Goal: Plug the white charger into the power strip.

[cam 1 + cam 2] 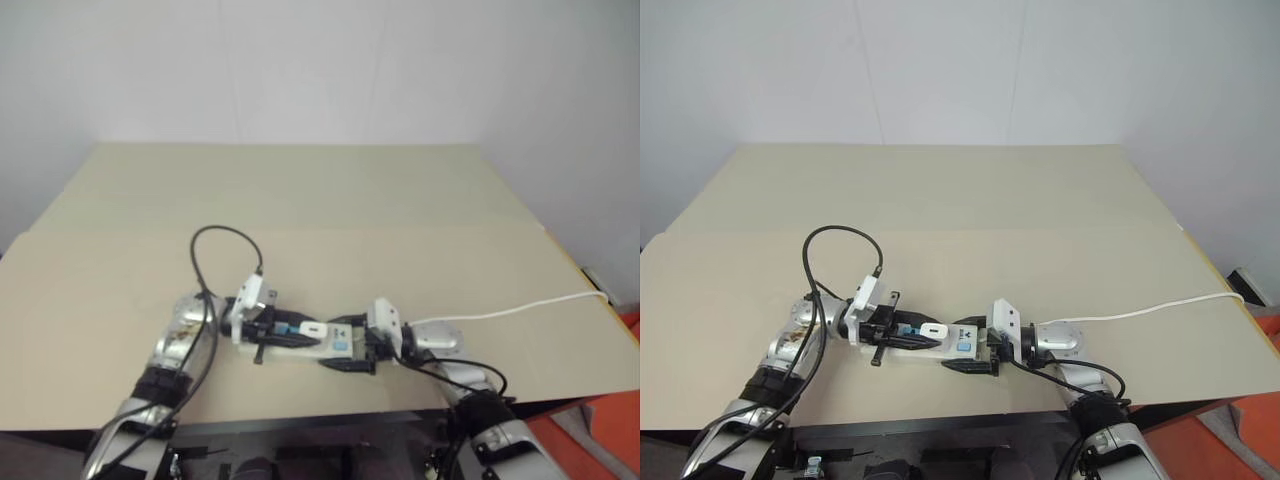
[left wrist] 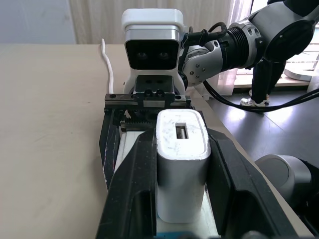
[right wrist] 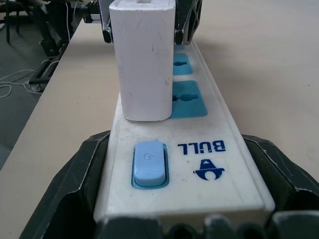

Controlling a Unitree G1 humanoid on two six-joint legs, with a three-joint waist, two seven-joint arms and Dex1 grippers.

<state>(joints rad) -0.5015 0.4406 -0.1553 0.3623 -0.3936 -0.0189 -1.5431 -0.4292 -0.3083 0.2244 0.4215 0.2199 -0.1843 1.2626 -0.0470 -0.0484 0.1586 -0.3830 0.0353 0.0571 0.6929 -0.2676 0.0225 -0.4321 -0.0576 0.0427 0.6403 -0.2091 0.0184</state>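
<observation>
The base of the white charger meets the power strip in the left wrist view, so the charger would stay plugged in if my left gripper opened now.
The power strip [image 3: 209, 169] lies flat on the table near its front edge, with its blue outlet faces up. My right gripper [image 3: 177, 139] is shut on its switch end, one black finger on each long side. The blue switch [image 3: 148, 162] sits between those fingers. The white charger [image 3: 144, 59] stands upright on the outlet nearest the switch, its base against the strip's face. My left gripper [image 2: 182, 134] comes from the opposite end and is shut on the charger [image 2: 182, 159], a black finger [image 2: 134, 179] pressed to each side. In the eye views the charger [image 1: 312, 328] sits between both grippers.
The strip's thin white cable [image 1: 520, 308] runs off to the table's right edge. A black cable loop [image 1: 225, 240] rises from my left wrist. The beige table top [image 1: 300, 190] stretches far back to a white wall. An orange object [image 1: 600, 430] lies below the right edge.
</observation>
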